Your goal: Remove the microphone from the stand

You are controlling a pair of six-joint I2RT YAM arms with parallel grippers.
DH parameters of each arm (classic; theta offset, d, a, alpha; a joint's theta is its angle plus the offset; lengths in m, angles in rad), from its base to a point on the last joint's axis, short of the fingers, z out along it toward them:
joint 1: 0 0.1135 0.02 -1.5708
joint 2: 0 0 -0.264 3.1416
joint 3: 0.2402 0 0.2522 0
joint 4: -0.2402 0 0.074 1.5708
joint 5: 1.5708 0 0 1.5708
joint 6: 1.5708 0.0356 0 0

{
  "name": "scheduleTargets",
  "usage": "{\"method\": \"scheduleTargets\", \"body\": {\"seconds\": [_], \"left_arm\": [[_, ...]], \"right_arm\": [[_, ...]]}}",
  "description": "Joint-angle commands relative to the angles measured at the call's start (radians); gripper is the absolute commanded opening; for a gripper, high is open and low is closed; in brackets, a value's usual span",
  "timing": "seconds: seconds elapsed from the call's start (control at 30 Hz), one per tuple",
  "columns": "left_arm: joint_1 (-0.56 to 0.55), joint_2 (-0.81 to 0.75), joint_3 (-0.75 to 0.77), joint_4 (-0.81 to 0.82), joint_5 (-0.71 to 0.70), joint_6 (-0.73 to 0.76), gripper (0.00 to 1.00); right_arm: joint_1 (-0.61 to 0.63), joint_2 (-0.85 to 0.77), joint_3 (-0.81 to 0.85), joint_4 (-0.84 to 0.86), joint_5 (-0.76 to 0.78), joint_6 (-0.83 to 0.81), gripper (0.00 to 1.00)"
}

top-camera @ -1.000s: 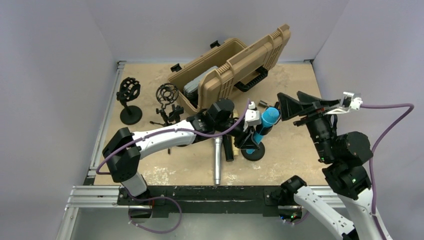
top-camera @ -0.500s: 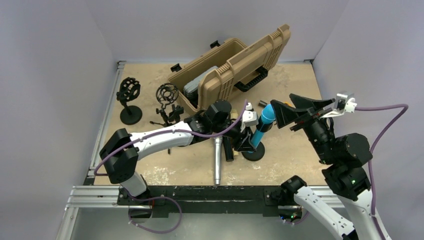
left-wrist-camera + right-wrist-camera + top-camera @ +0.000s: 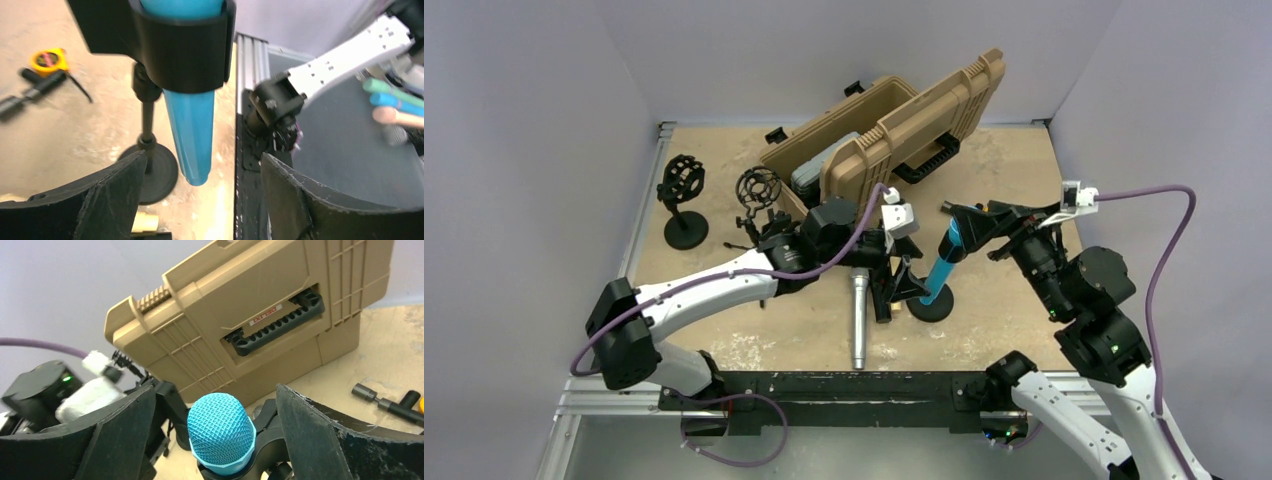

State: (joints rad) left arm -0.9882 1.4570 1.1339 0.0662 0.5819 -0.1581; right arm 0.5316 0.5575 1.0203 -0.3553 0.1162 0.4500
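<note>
My left gripper grips the blue microphone by its lower body (image 3: 193, 137) next, which leaves the black clip (image 3: 182, 45) free to slip off it.
The blue microphone (image 3: 944, 263) leans in the black clip (image 3: 182, 45) of a small stand with a round base (image 3: 932, 306). My left gripper (image 3: 902, 283) is open just left of the stand, low down. In the left wrist view, the microphone's tail (image 3: 192, 135) hangs ahead between its spread fingers (image 3: 105, 195), untouched. My right gripper (image 3: 967, 222) is open at the microphone's top. In the right wrist view, the mesh head (image 3: 220, 432) sits between its two fingers (image 3: 320, 435) with gaps on both sides.
An open tan case (image 3: 894, 130) stands behind the stand. A silver microphone (image 3: 860, 320) lies on the table left of the base. Two black shock mounts on stands (image 3: 684, 200) are at the far left. A yellow tape measure (image 3: 45, 59) lies nearby.
My left gripper has opened and pulled back left from the stand. My right gripper has moved down and left so its fingers straddle the microphone's head.
</note>
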Motion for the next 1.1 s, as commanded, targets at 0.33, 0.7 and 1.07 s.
{"method": "scheduleTargets", "body": {"seconds": [0.33,0.7,1.07], "left_arm": [[-0.272,-0.003,0.118,-0.006,-0.970,-0.045,0.89],[-0.371,0.159,0.141,0.051,-1.232,-0.022,0.99],[-0.310,0.132,0.079,0.115,-0.904,0.072,0.37]], "right_arm": [[-0.001,0.011,0.032,0.135,0.209,0.122,0.89],[-0.001,-0.044,0.035,0.137,0.234,0.100,0.89],[-0.002,-0.086,0.011,0.113,0.170,0.083,0.89]]}}
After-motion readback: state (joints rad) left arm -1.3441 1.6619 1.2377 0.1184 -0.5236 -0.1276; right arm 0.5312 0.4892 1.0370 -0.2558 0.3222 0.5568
